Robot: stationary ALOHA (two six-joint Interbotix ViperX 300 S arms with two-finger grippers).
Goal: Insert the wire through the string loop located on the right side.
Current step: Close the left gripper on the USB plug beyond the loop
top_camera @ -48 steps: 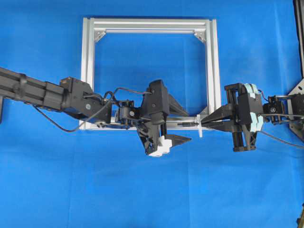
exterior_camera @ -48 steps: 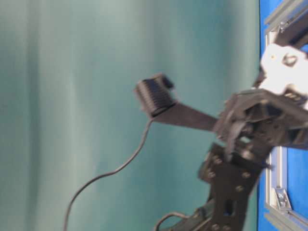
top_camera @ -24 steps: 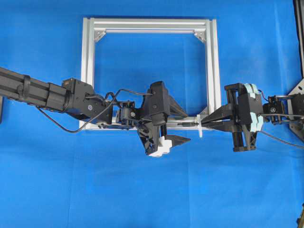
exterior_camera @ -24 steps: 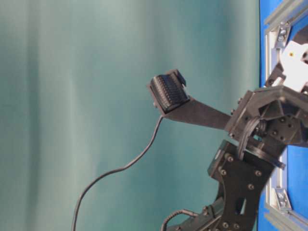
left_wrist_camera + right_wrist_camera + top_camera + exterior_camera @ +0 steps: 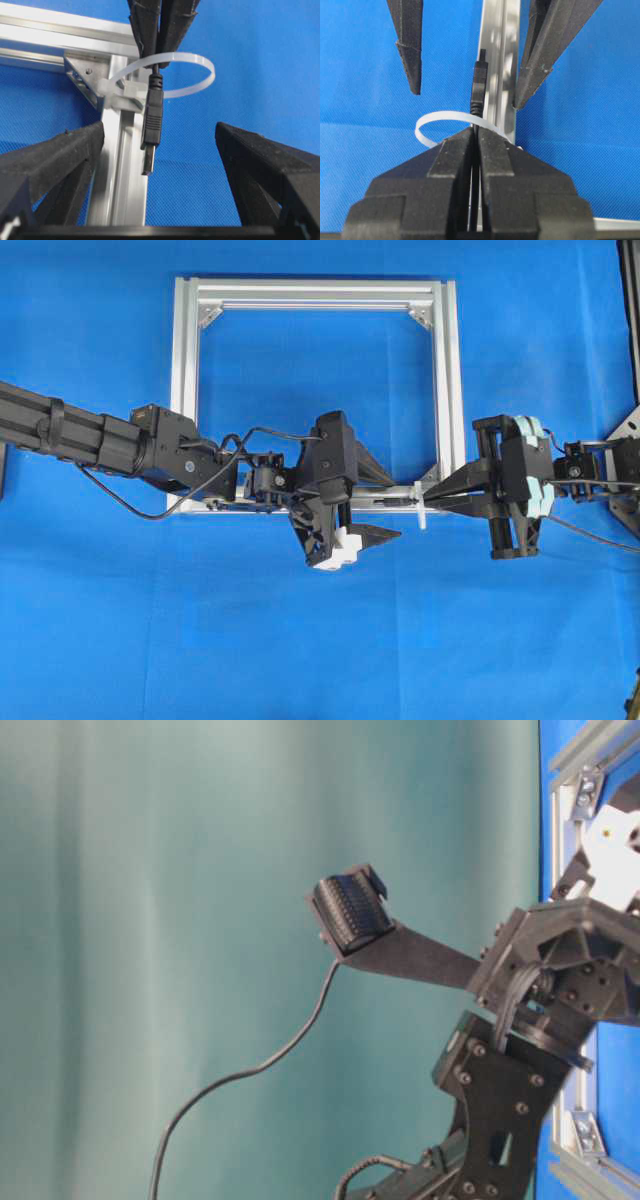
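The white cable tie loop (image 5: 420,510) and my right gripper crowd the wire behind its tip, so my left gripper needs to grab the wire by the dark plug (image 5: 396,502) next.
The black wire's plug tip (image 5: 151,125) pokes through the white cable tie loop (image 5: 190,75), which is held to the silver frame bar (image 5: 122,165) by a white plastic mount. My right gripper (image 5: 475,134) is shut on the wire just behind the loop (image 5: 432,122), with the plug (image 5: 479,80) sticking out ahead of its tips. My left gripper (image 5: 160,135) is open, its two fingers standing either side of the plug without touching it. Overhead, the left gripper (image 5: 397,508) and right gripper (image 5: 428,498) face each other at the loop (image 5: 420,510) on the frame's near bar.
The square aluminium frame (image 5: 187,390) lies flat on the blue cloth. A silver corner bracket (image 5: 82,77) sits beside the loop. Black stand parts (image 5: 625,430) are at the right edge. The left arm's cable (image 5: 250,1070) hangs in a slack curve.
The left arm shifted slightly between a second ago and half a second ago, and has held still since. The right gripper has not moved.
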